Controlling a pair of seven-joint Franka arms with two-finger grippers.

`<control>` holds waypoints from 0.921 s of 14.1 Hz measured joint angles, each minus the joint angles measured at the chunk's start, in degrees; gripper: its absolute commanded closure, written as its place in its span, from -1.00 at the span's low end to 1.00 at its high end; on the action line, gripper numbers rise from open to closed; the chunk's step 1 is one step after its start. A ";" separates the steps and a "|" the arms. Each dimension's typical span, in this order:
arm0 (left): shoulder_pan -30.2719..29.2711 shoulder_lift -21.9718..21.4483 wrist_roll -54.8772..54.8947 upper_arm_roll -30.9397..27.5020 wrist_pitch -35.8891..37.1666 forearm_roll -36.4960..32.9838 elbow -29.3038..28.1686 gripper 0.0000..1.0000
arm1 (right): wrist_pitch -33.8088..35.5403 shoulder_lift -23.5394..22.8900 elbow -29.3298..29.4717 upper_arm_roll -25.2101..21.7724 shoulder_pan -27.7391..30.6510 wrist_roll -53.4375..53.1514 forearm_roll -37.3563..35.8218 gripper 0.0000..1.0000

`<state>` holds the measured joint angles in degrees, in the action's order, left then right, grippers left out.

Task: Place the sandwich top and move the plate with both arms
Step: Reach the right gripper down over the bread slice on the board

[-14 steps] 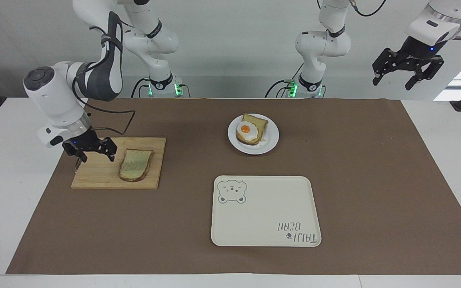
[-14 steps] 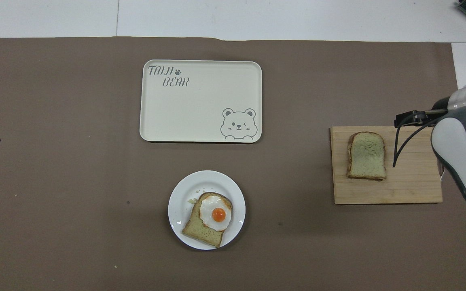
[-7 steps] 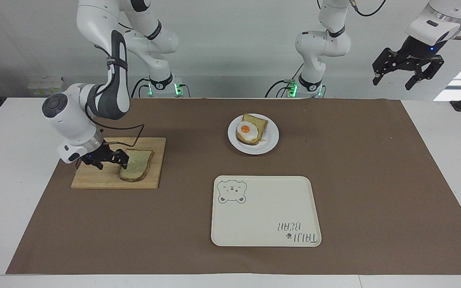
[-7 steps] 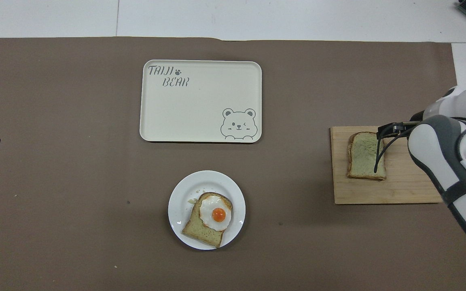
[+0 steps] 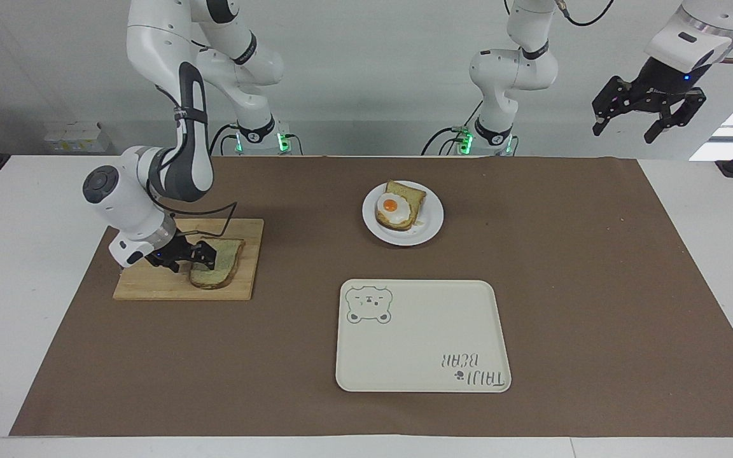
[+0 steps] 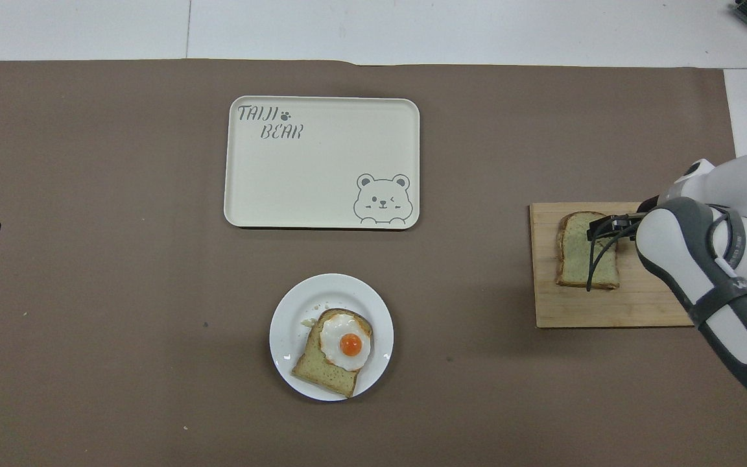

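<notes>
The sandwich top lies flat with its broad side [image 6: 578, 250] up. My right gripper will therefore pick it up by its thin crust edge [image 6: 616, 264] next.
The sandwich top [image 5: 221, 267] is a plain bread slice lying flat on a wooden cutting board [image 5: 150, 285] at the right arm's end of the table; it also shows in the overhead view [image 6: 574, 250]. My right gripper [image 5: 191, 259] is low over the board, open, with its fingers at the slice's edge that faces the right arm's end. The small white plate [image 5: 429, 227] holds a bread slice with a fried egg [image 5: 397, 207] and stands near the robots at mid-table. My left gripper [image 5: 649, 117] is open and empty, and waits high above the left arm's end.
A cream rectangular tray with a bear drawing [image 5: 420, 337] lies farther from the robots than the plate. A brown mat [image 5: 595, 286] covers the table. The cutting board [image 6: 607, 310] sits at the mat's edge toward the right arm's end.
My right gripper has moved down and across the board from its outer edge to the plain slice's edge. The left arm, plate and tray have not moved.
</notes>
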<state>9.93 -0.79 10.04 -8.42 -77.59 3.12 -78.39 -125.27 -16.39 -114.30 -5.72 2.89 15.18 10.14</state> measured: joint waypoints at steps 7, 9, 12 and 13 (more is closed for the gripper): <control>-0.01 -0.01 -0.02 -0.21 0.02 0.00 -0.01 -1.00 | 0.13 0.27 0.06 -0.16 0.26 0.03 1.07 1.00; -0.06 -0.02 -0.02 -0.48 0.07 0.00 -0.01 -1.00 | 1.65 0.31 1.26 -0.14 0.32 0.03 1.07 1.00; -0.07 -0.03 -0.02 -0.52 0.15 0.00 -0.01 -1.00 | 4.72 0.39 4.22 0.10 -0.25 0.03 1.11 1.00; -0.07 -0.03 -0.02 -0.52 0.16 0.00 -0.01 -1.00 | 5.64 0.54 4.90 0.17 -0.44 0.03 1.11 1.00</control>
<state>9.86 -0.82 10.02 -8.94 -77.43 3.12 -78.40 -119.63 -15.85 -109.41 -5.55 2.45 15.21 11.25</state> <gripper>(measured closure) 0.000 0.960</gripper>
